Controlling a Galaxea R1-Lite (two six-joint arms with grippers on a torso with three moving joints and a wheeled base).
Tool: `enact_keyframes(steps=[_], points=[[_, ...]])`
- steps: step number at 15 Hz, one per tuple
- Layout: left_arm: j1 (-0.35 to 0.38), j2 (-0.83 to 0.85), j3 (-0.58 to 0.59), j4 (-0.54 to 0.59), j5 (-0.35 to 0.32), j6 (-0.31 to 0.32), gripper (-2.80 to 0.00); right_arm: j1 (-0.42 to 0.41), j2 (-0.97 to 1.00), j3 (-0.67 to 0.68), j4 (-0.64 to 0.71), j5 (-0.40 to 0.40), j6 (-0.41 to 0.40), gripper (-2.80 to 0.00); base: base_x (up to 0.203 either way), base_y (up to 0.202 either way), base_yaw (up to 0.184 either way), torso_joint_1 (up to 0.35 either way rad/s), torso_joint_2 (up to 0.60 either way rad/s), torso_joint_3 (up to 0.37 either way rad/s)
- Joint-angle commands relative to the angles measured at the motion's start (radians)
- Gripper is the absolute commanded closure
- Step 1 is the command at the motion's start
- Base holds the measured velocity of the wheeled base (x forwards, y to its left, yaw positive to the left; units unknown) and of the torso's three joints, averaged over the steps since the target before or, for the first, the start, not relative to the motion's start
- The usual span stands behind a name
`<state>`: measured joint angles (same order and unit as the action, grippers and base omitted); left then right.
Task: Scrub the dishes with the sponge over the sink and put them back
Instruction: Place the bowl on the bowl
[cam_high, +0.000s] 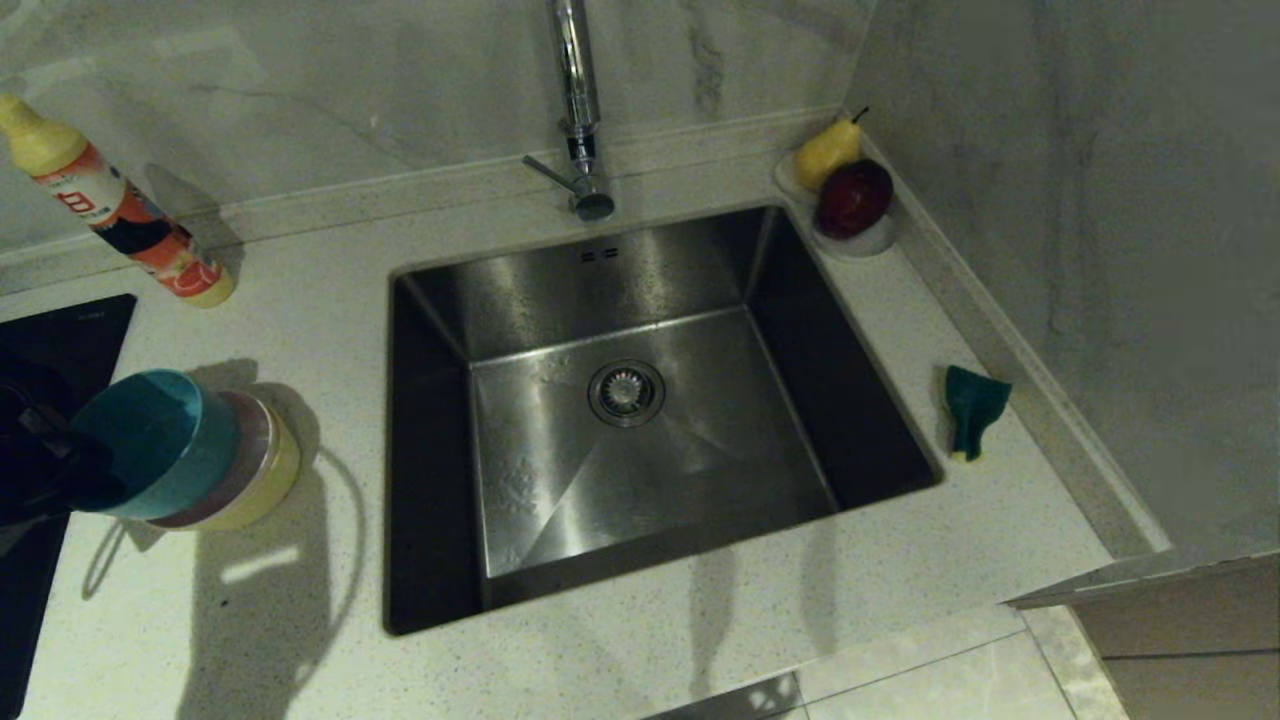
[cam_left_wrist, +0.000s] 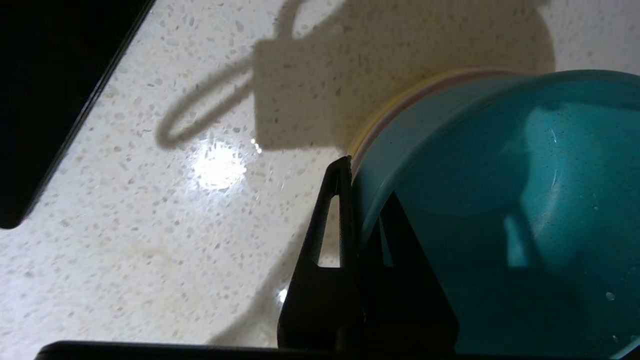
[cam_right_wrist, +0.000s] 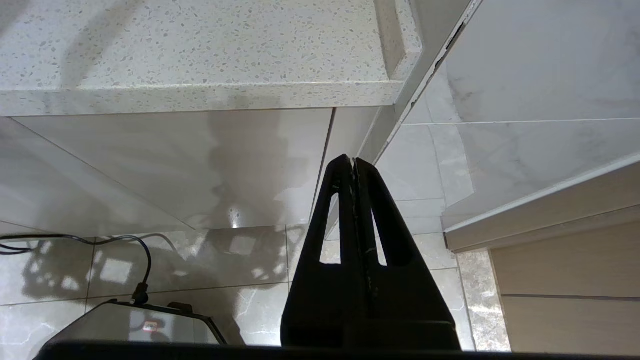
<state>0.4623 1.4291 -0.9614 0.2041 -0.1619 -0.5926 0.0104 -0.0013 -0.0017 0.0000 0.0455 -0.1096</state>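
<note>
The blue bowl's base (cam_high: 168, 492) is inside the pink bowl's rim (cam_high: 258, 420). I should open my left gripper now.
My left gripper (cam_high: 85, 470) is at the left of the counter, shut on the rim of the light blue bowl (cam_high: 150, 440). One finger (cam_left_wrist: 340, 200) is outside the blue bowl's (cam_left_wrist: 500, 200) wall and the other is inside. The bowl is tilted against the pink bowl (cam_high: 255, 440), which is nested in the yellow bowl (cam_high: 283, 470). Their rims (cam_left_wrist: 370, 131) show just behind the blue one. The green sponge (cam_high: 972, 405) lies right of the sink (cam_high: 700, 450). My right gripper (cam_right_wrist: 354, 162) hangs shut and empty below the counter edge, out of the head view.
A chrome tap (cam_high: 578, 100) rises behind the basin. A dish-soap bottle (cam_high: 120, 215) stands at the back left and a black cooktop (cam_high: 50, 340) is at the far left. A white dish (cam_high: 868, 242) with a pear (cam_high: 828, 152) and an apple (cam_high: 855, 197) sits in the back right corner.
</note>
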Motion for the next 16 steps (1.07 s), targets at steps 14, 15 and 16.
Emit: enact_keyframes(steps=[14,15,16], points=[[-0.002,-0.065,-0.025,-0.005,-0.053,-0.054,-2.80,0.000,-0.003,0.000,0.000,0.000,-0.001,0.00,0.000,0.000,0.000,0.000,0.00,0.000],[-0.001,-0.082,-0.039,-0.001,-0.052,-0.073,-2.80,0.000,-0.003,0.000,0.000,0.000,-0.001,0.00,0.000,0.000,0.000,0.000,0.00,0.000],[-0.001,-0.101,-0.049,0.001,-0.050,-0.081,-2.80,0.000,-0.003,0.000,0.000,0.000,-0.001,0.00,0.000,0.000,0.000,0.000,0.00,0.000]])
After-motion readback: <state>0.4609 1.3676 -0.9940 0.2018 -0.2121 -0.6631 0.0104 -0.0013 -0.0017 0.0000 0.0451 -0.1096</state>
